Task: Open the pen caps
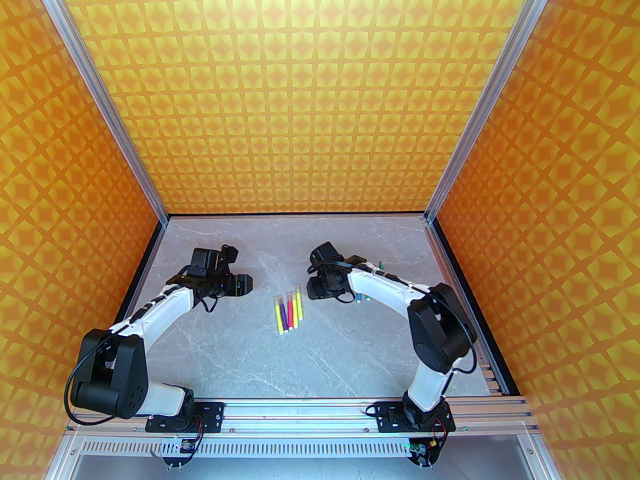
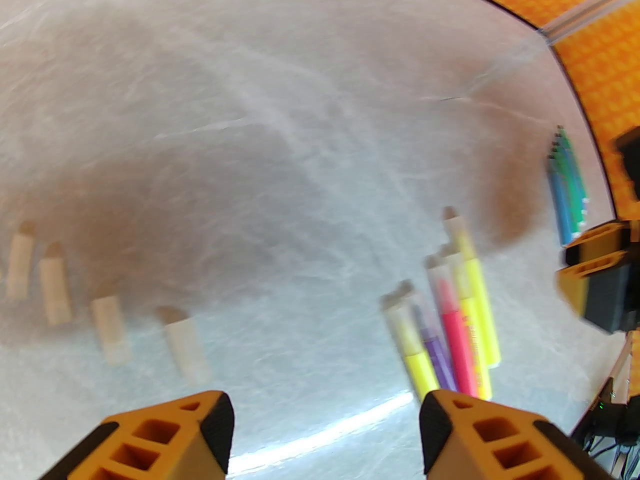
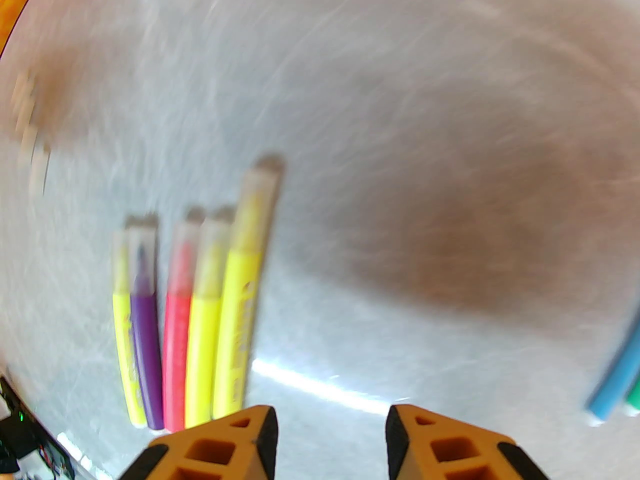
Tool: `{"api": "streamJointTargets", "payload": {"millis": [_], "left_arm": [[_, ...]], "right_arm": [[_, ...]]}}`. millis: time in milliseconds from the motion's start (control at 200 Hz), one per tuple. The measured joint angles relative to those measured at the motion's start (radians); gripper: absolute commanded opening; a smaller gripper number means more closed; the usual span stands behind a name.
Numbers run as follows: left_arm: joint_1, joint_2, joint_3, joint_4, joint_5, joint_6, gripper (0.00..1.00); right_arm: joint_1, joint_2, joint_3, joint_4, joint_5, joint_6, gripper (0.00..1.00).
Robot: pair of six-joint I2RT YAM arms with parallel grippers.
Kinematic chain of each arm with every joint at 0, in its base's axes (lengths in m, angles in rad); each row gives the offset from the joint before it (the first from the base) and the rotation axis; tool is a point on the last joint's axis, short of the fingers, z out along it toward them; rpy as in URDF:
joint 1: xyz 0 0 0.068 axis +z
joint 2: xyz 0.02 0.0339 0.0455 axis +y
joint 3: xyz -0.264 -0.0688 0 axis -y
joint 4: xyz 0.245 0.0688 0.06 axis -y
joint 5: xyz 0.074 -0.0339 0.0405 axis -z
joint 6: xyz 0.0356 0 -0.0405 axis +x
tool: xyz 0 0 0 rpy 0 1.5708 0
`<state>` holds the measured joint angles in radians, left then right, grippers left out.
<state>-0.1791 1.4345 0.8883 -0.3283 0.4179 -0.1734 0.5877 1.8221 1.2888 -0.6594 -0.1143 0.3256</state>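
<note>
I should next grab the nearest yellow pen by its colored body with my right gripper, so the pen's clear cap stays free for my left gripper to open.
Several pens lie side by side mid-table: yellow, purple, pink and two more yellow. Each still wears a clear pen cap on its far end. The same row of pens lies just left of my right gripper, which is open and empty. My left gripper is open too, with nothing between its fingers. It hovers over bare table, the capped pens to its right. Several loose clear pen caps lie in a row to its left. The left gripper and right gripper flank the pens.
A bunch of blue and green pens lies at the right by the right arm, with far ends that look pointed; they are the blue and green pens and a blue pen. Orange patterned walls enclose the marble table.
</note>
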Motion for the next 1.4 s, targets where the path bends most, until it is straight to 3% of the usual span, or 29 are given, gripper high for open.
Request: {"api": "streamJointTargets", "payload": {"millis": [730,1400], "left_arm": [[0.006,-0.063,-0.078,0.135,0.084,0.048,0.68],[0.009,-0.074,-0.089,0.143,0.092,0.056,0.69]], "right_arm": [[0.094,0.168,0.159,-0.084,-0.061,0.025,0.39],[0.107,0.262,0.214,-0.142,0.074,0.059,0.33]]}}
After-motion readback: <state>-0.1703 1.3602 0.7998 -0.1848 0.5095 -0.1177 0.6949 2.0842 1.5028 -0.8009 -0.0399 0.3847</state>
